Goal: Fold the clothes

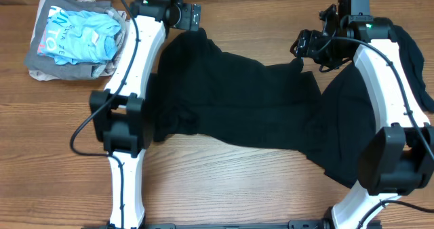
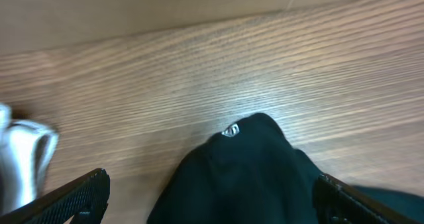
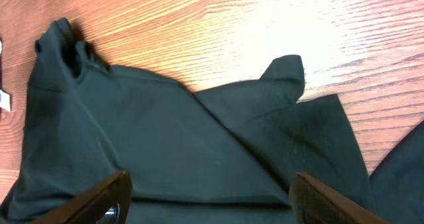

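Observation:
I will fold the garment's far edge toward me, so I next need to grab the black garment's far corner by the white tag with my left gripper.
A large black garment lies spread and partly folded across the middle of the table. My left gripper is open at its far left corner; in the left wrist view the black cloth with a small white tag lies between the open fingers. My right gripper is open over the far right corner; in the right wrist view the folded black cloth lies beneath and between the fingers. A second black garment lies at the right edge, partly hidden by the right arm.
A pile of folded clothes, light blue on grey, sits at the far left corner. Bare wooden tabletop lies to the left and front of the garment. Both arm bases stand at the near edge.

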